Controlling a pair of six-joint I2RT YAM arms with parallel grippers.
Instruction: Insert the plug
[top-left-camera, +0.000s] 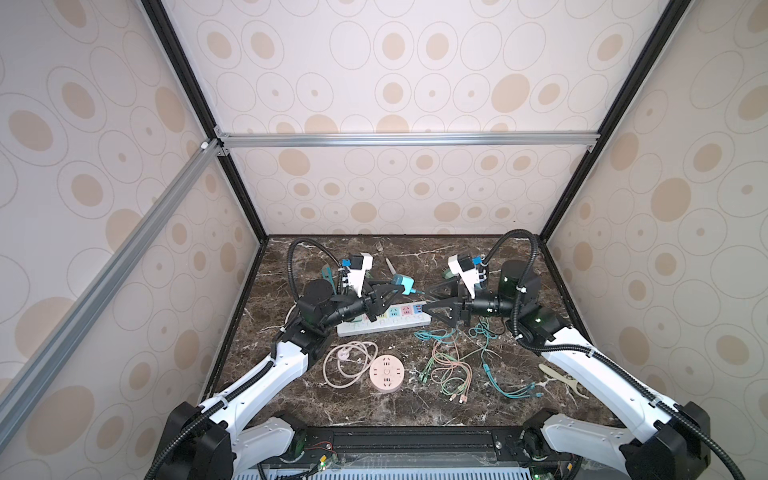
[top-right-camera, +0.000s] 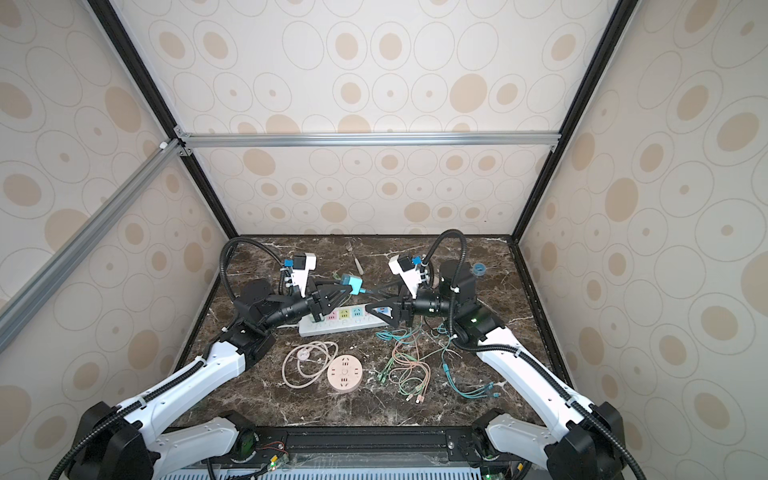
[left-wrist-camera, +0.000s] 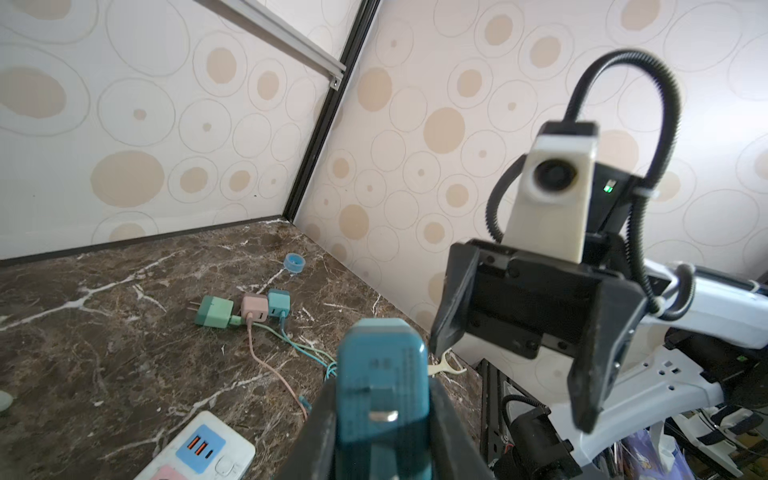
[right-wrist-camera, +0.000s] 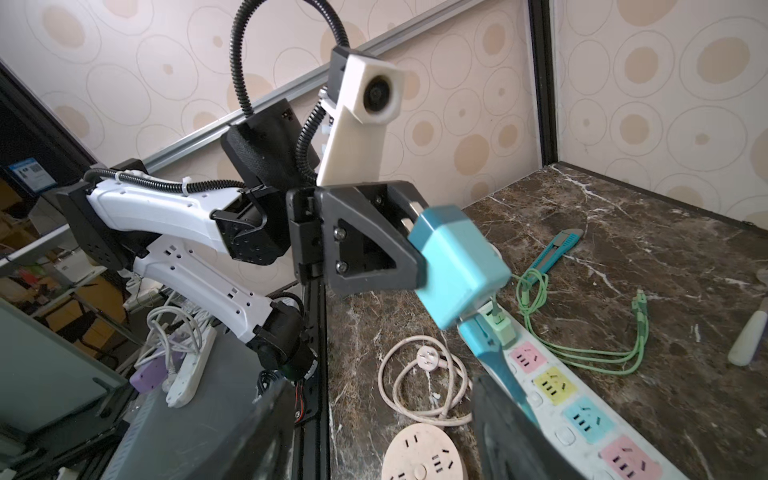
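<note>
I need to grab the sides of the body of the teal plug (top-left-camera: 404, 284) next with my right gripper, from the plug's cable end (top-left-camera: 414, 292). Its prongs stay free that way, so I can insert it.
A teal plug (top-left-camera: 404, 284) (top-right-camera: 352, 284) hangs in the air above the far end of the white power strip (top-left-camera: 382, 323) (top-right-camera: 345, 323), which has pastel sockets. My left gripper (top-left-camera: 394, 289) (left-wrist-camera: 382, 419) is shut on the plug (left-wrist-camera: 382, 374); both fingers press its sides and a metal prong faces the left wrist camera. A teal cable hangs from the plug (right-wrist-camera: 457, 266) toward the strip (right-wrist-camera: 552, 382). My right gripper (top-left-camera: 429, 302) (right-wrist-camera: 382, 440) faces the plug from the right, open, with nothing between its fingers.
A round pink socket (top-left-camera: 386, 373) with a coiled cord lies in front of the strip. Tangled green, pink and teal cables (top-left-camera: 449, 365) lie front right. Three small chargers (left-wrist-camera: 245, 309), a utility knife (right-wrist-camera: 557, 249), a fork (top-left-camera: 379, 247) and a blue cap (top-right-camera: 480, 269) sit further back.
</note>
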